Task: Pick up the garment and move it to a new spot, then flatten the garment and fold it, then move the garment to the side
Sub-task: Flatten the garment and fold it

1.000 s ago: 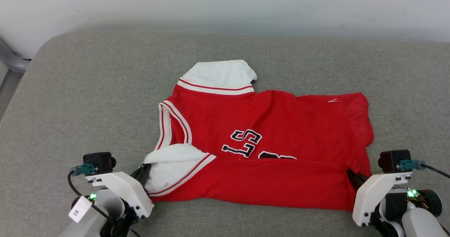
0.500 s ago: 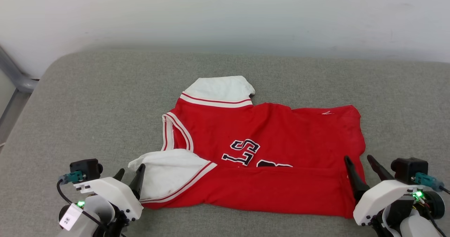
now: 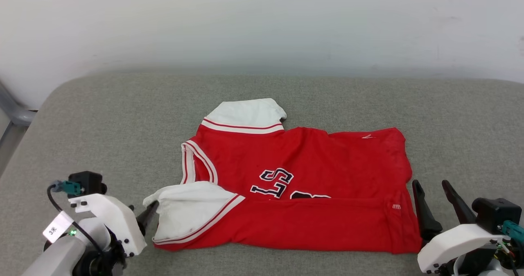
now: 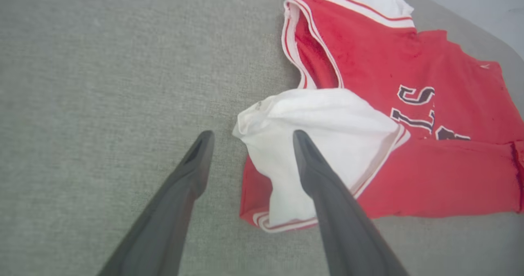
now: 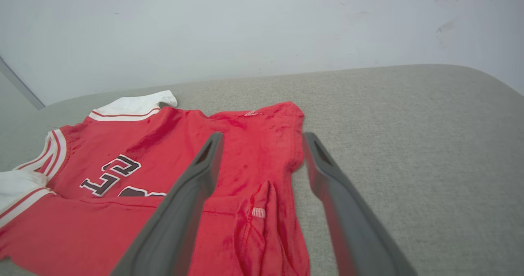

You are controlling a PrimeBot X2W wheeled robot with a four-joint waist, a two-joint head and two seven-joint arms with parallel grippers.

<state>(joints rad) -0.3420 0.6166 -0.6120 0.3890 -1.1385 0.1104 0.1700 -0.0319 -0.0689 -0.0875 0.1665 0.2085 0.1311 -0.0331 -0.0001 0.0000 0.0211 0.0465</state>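
My right gripper is about to pinch the jersey by its hem corner (image 3: 405,239) (image 5: 267,236), as it should next, where the cloth bunches up into a fold.
The garment (image 3: 327,165), a red jersey with white sleeves and black lettering, lies on the grey cushion with its collar to the left and its near edge folded up over the lower part of the letters. At the folded white sleeve (image 3: 192,204) stands my left gripper (image 3: 148,215). It is open in the left wrist view (image 4: 252,134), one finger over the sleeve (image 4: 323,120) and one over bare cushion. My right gripper (image 3: 430,182) is open just off the garment's right edge. In the right wrist view (image 5: 263,135) its fingers straddle that red edge (image 5: 266,165) without holding it.
The grey cushioned surface (image 3: 102,124) spreads wide on all sides of the jersey, with a rounded corner at the far left. A pale wall (image 3: 262,22) rises behind it. A grey metal bar (image 3: 12,114) shows at the left edge.
Both grippers have gone from shut on the garment's near corners to open, letting the fold drop, and have drawn back a little. The head camera has also shifted.
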